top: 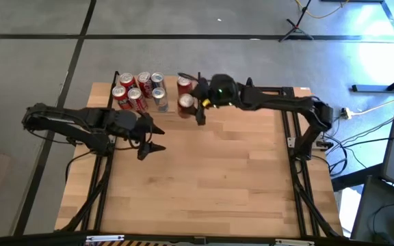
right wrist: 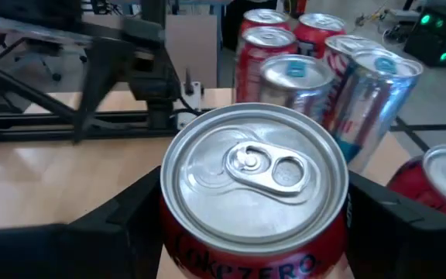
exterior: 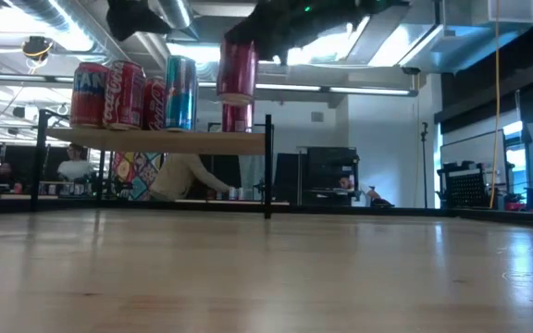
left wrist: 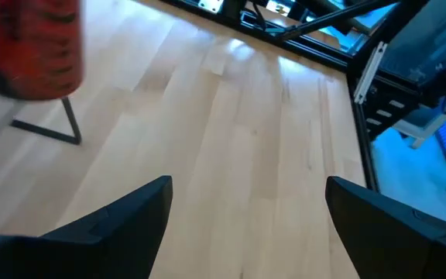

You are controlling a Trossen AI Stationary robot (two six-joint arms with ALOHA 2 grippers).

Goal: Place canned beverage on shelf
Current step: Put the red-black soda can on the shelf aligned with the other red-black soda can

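Note:
The can's base is above the shelf board's near edge, so the can would drop if I opened now. My right gripper should first move the can about 7 cm toward the red can just behind it and lower it about 4 cm, then let go.
The shelf (exterior: 155, 141), a light-wood board on thin black posts, stands at the table's far side, left of middle. Several red and silver cans (exterior: 128, 92) stand upright on it, bottoms on the board. My right gripper (right wrist: 254, 232) reaches in from the table's right and is shut on a red canned beverage (exterior: 237, 67) over the shelf's right end (top: 187, 102). One more red can (top: 184, 84) stands on the board just beyond it. My left gripper (top: 154, 139) hovers open over the table, near side of the shelf, with nothing between its fingers (left wrist: 130, 217). My right gripper pinches the can's side wall (right wrist: 173, 232) between its two fingers, one on each side, just under the silver top. The fingers come nearly level from the table's right. The can stands upright in the hold, lifted clear above the shelf board.
Bare wooden tabletop (top: 217, 178) spreads out on the near side of the shelf. Black frame rails (top: 299, 184) run along the table's right and left sides. In the low view, people and desks show in the room behind.

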